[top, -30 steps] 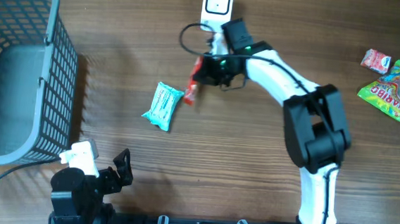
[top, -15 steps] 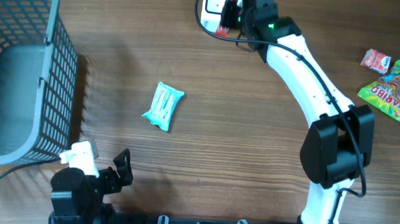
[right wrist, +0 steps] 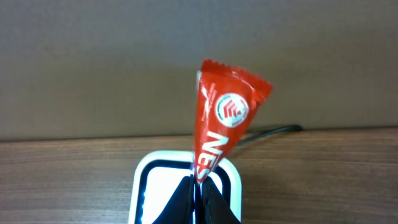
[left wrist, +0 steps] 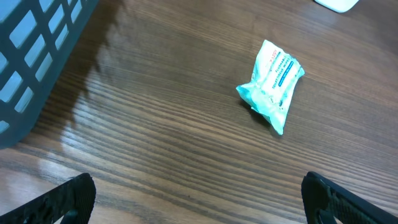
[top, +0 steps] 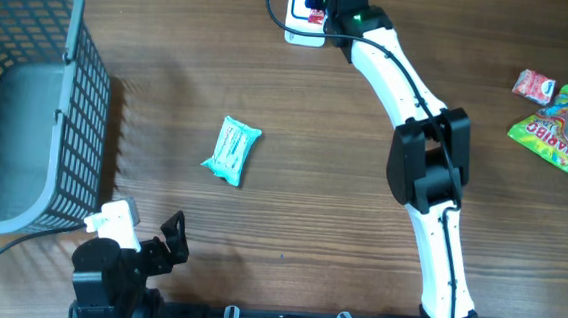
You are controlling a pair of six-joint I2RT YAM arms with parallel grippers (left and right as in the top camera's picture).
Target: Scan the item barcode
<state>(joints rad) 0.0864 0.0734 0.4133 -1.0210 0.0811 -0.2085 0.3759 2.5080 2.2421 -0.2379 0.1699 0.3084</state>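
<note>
My right gripper should keep holding the red packet (top: pixel 316 17) (right wrist: pixel 227 118) now until it has moved about 5 cm up and about 3 cm to the right, as the packet's lower end stands over the scanner's white rim. It's too early to let go.
A red snack packet (right wrist: pixel 227 118) sticks up from my right gripper (right wrist: pixel 198 186), which is shut on its lower end. Right beneath it lies the white barcode scanner (right wrist: pixel 146 186), its window lit. From overhead the right gripper (top: pixel 327 4) sits over the scanner (top: pixel 299 25) at the table's far edge, with a bit of the red packet (top: pixel 316 17) showing. A teal packet (top: pixel 232 149) lies loose on the wood mid-left, also seen as the teal packet (left wrist: pixel 272 84) in the left wrist view. My left gripper (left wrist: pixel 199 205) stands wide open and holds nothing, near the front edge.
A blue-grey mesh basket (top: pixel 27 101) fills the left side; its wall (left wrist: pixel 37 56) shows in the left wrist view. A green sweets bag (top: pixel 557 128) and a small pink packet (top: pixel 535 86) lie far right. The scanner's black cable (right wrist: pixel 273 132) trails behind it.
My right arm carried the red packet from the table's upper middle to the scanner, then shifted slightly left over it. The left arm and the teal packet stayed still.
</note>
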